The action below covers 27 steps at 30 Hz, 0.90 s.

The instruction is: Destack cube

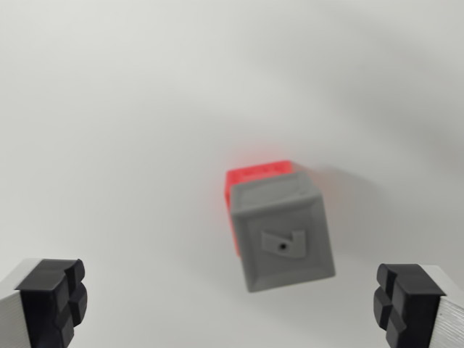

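Observation:
Next, my gripper grabs the grey cube (283,232) by its opposite sides, to destack the cubes.
A grey cube (283,232) sits on top of a red cube (250,176), seen from above; only a strip of the red one shows past the grey cube's far and left sides. The grey cube's top face has a small embossed mark with a dark dot. My gripper (230,304) hangs above the stack, open, with its black fingertips (52,299) at the bottom corners of the wrist view. The stack lies between the fingers but farther from the camera, and nothing is held.
The cubes stand on a plain white surface (145,109) that fills the whole view. A soft shadow falls to the wrist view's right of the stack.

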Each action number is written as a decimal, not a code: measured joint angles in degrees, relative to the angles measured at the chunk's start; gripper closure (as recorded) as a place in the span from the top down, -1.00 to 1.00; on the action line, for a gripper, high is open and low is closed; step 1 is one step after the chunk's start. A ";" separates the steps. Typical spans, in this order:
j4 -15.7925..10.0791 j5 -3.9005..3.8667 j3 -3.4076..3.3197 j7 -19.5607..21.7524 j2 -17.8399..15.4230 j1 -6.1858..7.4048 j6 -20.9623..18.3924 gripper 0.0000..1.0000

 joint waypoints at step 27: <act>-6.34 2.06 -2.18 -18.49 7.29 -3.80 14.28 1.00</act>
